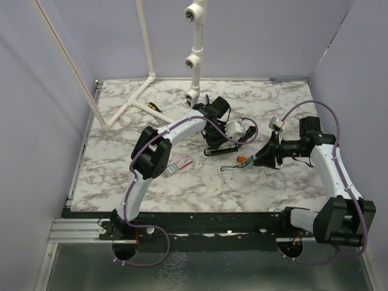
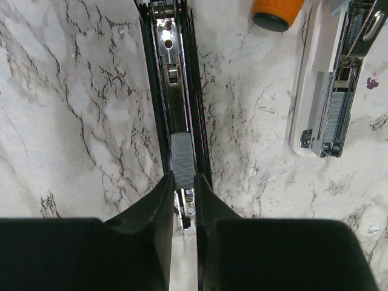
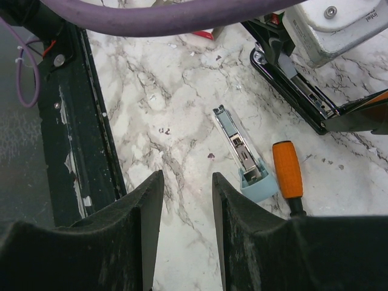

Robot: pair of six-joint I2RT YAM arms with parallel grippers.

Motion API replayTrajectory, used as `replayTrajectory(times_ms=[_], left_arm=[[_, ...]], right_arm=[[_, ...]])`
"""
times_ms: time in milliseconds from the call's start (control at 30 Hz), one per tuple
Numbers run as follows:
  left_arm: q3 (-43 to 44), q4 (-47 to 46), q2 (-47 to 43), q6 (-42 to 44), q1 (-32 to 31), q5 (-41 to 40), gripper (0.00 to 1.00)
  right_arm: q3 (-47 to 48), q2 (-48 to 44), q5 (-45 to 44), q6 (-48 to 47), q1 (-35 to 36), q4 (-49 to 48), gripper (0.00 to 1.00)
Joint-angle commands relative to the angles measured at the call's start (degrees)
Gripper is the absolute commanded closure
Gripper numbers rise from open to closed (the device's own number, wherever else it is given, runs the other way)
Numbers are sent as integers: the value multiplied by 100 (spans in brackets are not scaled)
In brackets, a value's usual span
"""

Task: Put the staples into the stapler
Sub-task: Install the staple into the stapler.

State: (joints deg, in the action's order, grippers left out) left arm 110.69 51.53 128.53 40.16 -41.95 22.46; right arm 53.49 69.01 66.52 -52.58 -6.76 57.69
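Note:
My left gripper opens now, since the strip of staples lies lengthwise between the sides of the stapler's channel and would stay in the stapler.
The black stapler (image 2: 156, 91) lies open on the marble with its metal channel facing up. It also shows in the top view (image 1: 219, 149) and the right wrist view (image 3: 294, 91). A grey strip of staples (image 2: 182, 159) lies in the channel. My left gripper (image 2: 183, 179) is shut on the strip's near end, right over the stapler (image 1: 232, 139). The white staple box (image 1: 182, 163) with red marking lies left of the stapler. My right gripper (image 3: 188, 176) stands open over the marble, right of the stapler (image 1: 262, 159), and holds nothing.
A pale teal stapler (image 3: 245, 157) with its metal channel open lies beside the right gripper's fingers, and an orange-handled screwdriver (image 3: 287, 170) lies next to it. The left wrist view shows both this stapler (image 2: 324, 85) and the screwdriver (image 2: 276, 12). White pipes (image 1: 142, 100) stand at the back left.

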Motion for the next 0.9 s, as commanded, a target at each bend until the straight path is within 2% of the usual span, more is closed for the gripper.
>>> replayTrajectory(times_ms=[0, 367, 867], left_arm=[[146, 113, 146, 113, 15, 127, 86], [132, 183, 112, 176, 21, 75, 79], [84, 208, 59, 205, 16, 14, 75]], right_arm=[[53, 34, 142, -77, -44, 128, 58], [55, 49, 141, -77, -41, 128, 58], [44, 41, 142, -86, -44, 128, 58]])
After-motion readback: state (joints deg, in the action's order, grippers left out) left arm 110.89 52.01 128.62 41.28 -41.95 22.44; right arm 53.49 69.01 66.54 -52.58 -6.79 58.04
